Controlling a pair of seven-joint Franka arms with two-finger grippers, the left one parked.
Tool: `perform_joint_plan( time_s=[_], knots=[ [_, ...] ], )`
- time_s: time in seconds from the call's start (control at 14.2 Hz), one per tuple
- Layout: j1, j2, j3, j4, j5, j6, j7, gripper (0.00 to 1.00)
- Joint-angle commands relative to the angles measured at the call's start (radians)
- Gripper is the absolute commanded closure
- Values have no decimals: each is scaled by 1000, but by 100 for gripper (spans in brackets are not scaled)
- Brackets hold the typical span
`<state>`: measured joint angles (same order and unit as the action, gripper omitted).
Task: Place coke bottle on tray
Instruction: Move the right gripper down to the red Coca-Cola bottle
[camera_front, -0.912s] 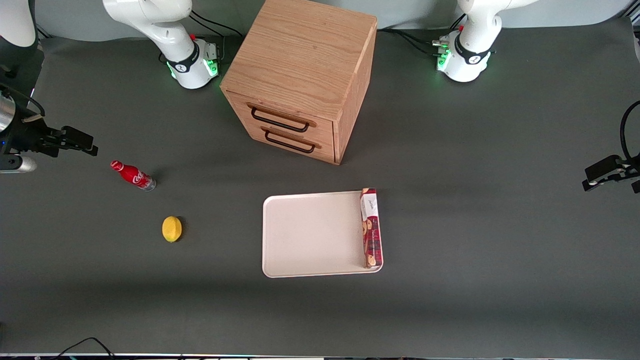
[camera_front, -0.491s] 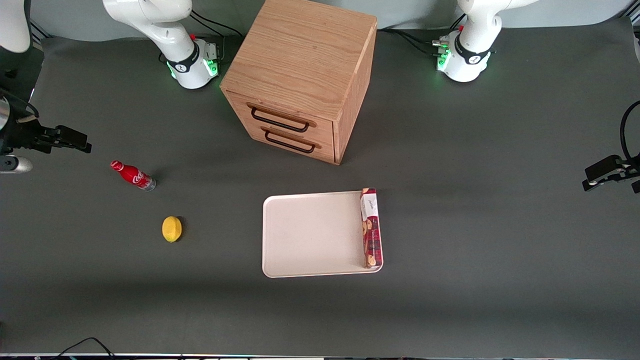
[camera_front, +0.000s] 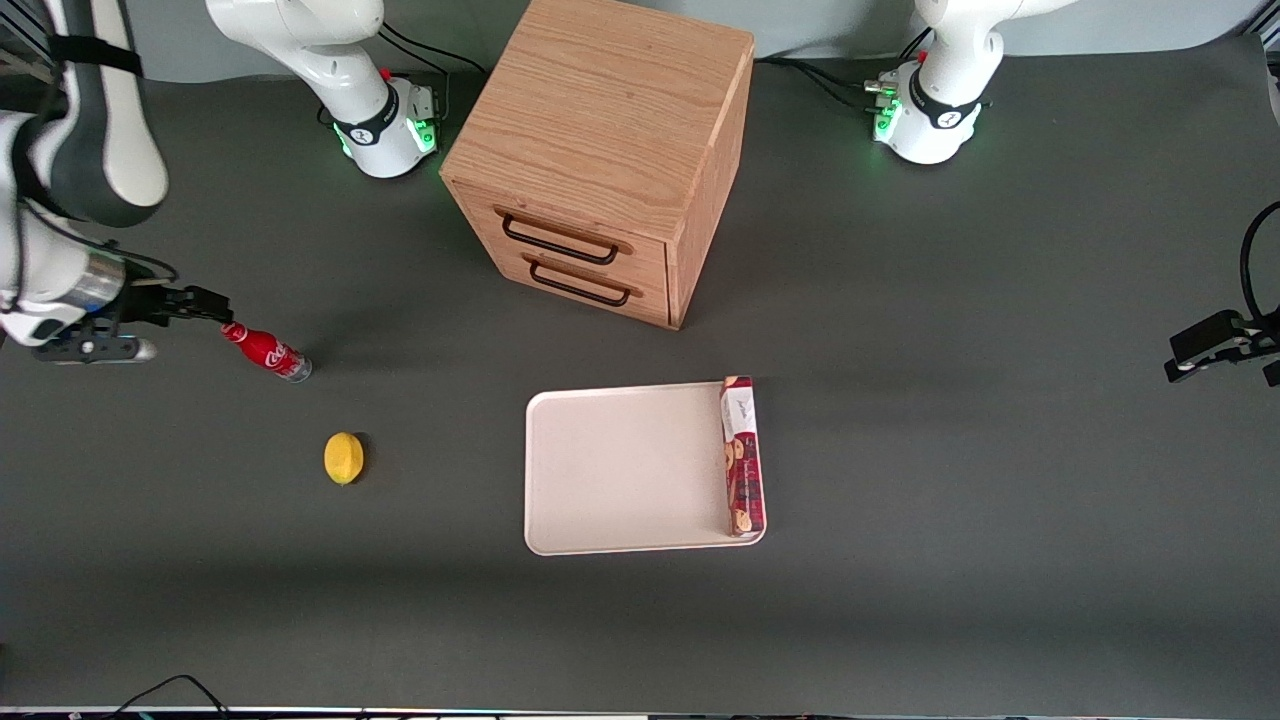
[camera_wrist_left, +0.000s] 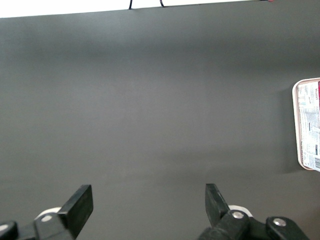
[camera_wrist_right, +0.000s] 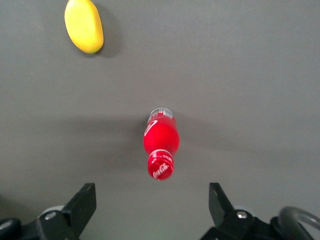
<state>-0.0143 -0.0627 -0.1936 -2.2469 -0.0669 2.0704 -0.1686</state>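
Note:
The coke bottle needs to go on the tray (camera_front: 620, 470), so next I should grab it by its red cap (camera_front: 235, 331) with my right gripper.
The coke bottle (camera_front: 266, 350) is small and red with a red cap and a silvery base. It stands on the dark table toward the working arm's end. My right gripper (camera_front: 205, 305) is open and empty, above and beside the bottle's cap. In the right wrist view the bottle (camera_wrist_right: 161, 142) shows cap-up just ahead of the gripper (camera_wrist_right: 152, 197), outside the gap between the two black fingers. The cream-white tray (camera_front: 620, 470) lies mid-table, nearer the front camera than the cabinet.
A long red biscuit box (camera_front: 742, 455) lies along the tray's edge on the parked arm's side. A yellow lemon (camera_front: 343, 458) sits nearer the front camera than the bottle and also shows in the right wrist view (camera_wrist_right: 84, 25). A wooden drawer cabinet (camera_front: 600, 150) stands mid-table between the arm bases.
My right gripper has moved in from the table's end toward the bottle, but its fingers are still short of the cap. The bottle, lemon and tray have not moved.

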Motion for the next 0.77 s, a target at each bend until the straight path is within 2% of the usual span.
perform_joint_plan(
  time_s=[0.0, 0.21, 0.28, 0.35, 0.42, 0.49, 0.56, 0.7],
  knots=[
    [4, -43, -10, -118, -22, 147, -12, 0],
    [0, -34, -26, -190, -50, 266, -14, 2],
    [2, -25, -39, -194, -54, 283, -15, 7],
    [2, -19, -44, -197, -54, 295, -22, 18],
    [2, -17, -44, -197, -54, 298, -31, 44],
    [2, -19, -44, -197, -54, 298, -32, 84],
    [2, -19, -44, -197, -54, 298, -34, 100],
    [5, -22, -44, -197, -54, 292, -32, 100]
  ],
)
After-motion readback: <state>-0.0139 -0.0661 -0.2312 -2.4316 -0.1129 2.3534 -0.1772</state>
